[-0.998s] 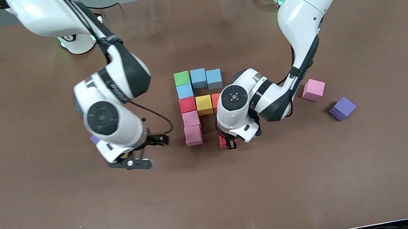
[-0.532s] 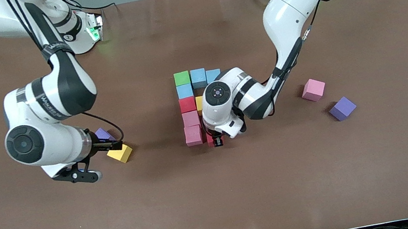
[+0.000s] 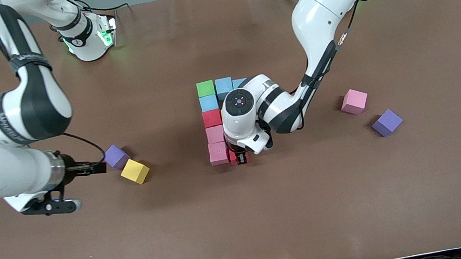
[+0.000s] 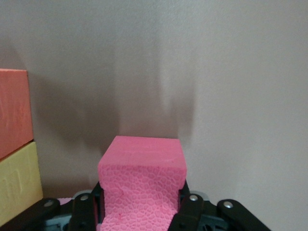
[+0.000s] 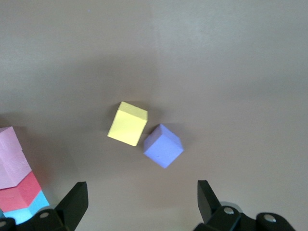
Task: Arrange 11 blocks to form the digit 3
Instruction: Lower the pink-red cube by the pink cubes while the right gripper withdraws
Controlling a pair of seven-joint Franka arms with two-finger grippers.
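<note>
The deep pink block is low beside the pink column and would stay standing, so the left gripper needs to open.
My left gripper is shut on a deep pink block, low over the mat right beside the pink block that ends the figure's column. That column runs from green through light blue, red and pink. Two light blue blocks continue from the green one. The left wrist view shows an orange block and a yellow one beside the held block. My right gripper hangs open over the mat by a loose purple block and a yellow one.
A loose pink block and a purple block lie toward the left arm's end of the table. The loose purple block and the yellow one touch at a corner. The left forearm covers the figure's middle bar.
The right arm has swung away toward its own end of the table, uncovering the loose purple and yellow blocks. The left gripper has carried its block sideways up to the column's last pink block.
</note>
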